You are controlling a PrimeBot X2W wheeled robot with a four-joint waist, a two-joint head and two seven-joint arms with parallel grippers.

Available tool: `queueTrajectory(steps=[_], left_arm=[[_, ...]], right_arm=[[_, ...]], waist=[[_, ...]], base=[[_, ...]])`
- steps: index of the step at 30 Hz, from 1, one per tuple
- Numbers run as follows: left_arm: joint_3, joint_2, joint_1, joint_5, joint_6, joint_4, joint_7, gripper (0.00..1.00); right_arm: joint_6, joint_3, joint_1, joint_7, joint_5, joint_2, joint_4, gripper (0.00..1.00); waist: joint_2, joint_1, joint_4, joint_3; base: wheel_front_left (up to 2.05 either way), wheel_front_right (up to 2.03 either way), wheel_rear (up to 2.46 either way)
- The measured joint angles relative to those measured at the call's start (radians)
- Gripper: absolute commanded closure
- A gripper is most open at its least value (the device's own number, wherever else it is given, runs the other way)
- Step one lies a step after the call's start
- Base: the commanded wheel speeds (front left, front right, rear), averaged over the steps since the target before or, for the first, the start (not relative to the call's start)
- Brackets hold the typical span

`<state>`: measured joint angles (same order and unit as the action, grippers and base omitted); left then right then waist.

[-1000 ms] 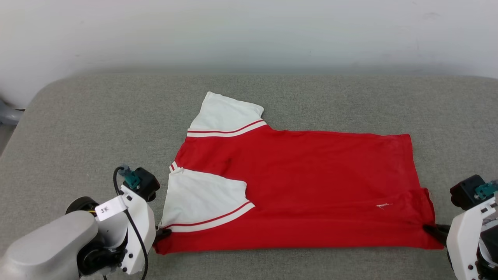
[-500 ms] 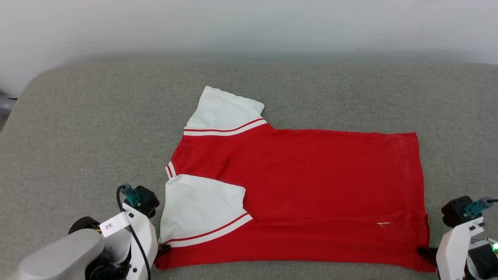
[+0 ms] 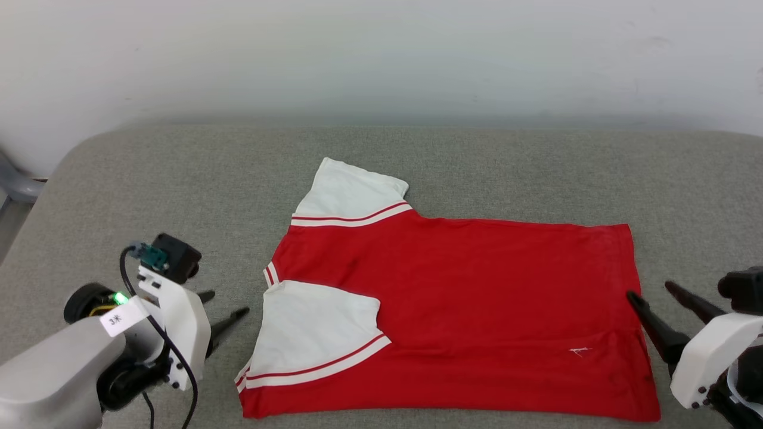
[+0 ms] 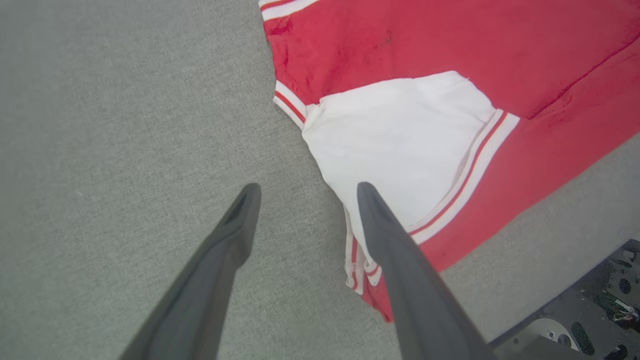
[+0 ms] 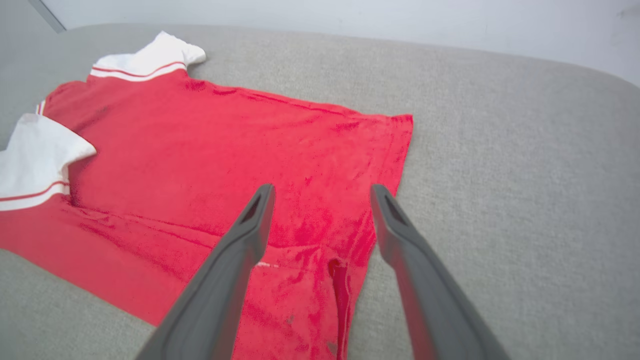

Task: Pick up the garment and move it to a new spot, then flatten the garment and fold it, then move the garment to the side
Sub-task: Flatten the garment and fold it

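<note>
My right gripper picks up the red jersey (image 3: 486, 286) by its hem corner (image 3: 619, 233) opposite the folded-over edge next, to fold the jersey lengthwise.
The garment (image 3: 453, 310) lies flat on the grey cushioned surface with its plain red side up. Its near long edge is folded over, so one white sleeve (image 3: 316, 328) rests on the red cloth, and the other sleeve (image 3: 351, 193) sticks out at the back. My left gripper (image 3: 225, 302) stands open just left of the folded sleeve, holding nothing. In the left wrist view my left gripper (image 4: 308, 187) hovers at the sleeve's edge of the garment (image 4: 415, 135). My right gripper (image 3: 648, 290) is open at the hem, and in the right wrist view my right gripper (image 5: 322, 189) sits above the garment's (image 5: 210, 160) hem corner.
The grey cushioned surface (image 3: 149, 196) reaches well beyond the shirt on the left, right and back. A white wall (image 3: 381, 53) stands behind it. A grey object (image 3: 18, 185) shows at the far left edge. Part of my base (image 4: 590, 320) shows below the surface's near edge.
Both grippers have let go of the garment's near corners, opened, and drawn up and away from the cloth. The head camera has also shifted, and the shirt now lies released.
</note>
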<state>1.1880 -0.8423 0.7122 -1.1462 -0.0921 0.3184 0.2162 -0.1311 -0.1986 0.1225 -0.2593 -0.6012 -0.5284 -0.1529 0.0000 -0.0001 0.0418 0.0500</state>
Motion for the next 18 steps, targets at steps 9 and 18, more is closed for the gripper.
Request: queueTrajectory(steps=[9, 18], left_arm=[[-0.071, 0.081, 0.141, 0.119, 0.074, 0.067, -0.177, 0.0], [-0.104, 0.182, 0.393, 0.102, 0.014, 0.229, -0.028, 0.0]], right_arm=[[0.0, 0.157, 0.012, 0.212, 0.168, 0.198, 0.152, 0.0], [0.0, 0.139, 0.042, 0.232, 0.253, 0.249, 0.255, 0.0]], waist=[[0.0, 0.0, -0.033, 0.062], [0.0, 0.0001, -0.084, 0.203]], base=[[0.0, 0.0, 0.0], [0.0, 0.0, 0.0]])
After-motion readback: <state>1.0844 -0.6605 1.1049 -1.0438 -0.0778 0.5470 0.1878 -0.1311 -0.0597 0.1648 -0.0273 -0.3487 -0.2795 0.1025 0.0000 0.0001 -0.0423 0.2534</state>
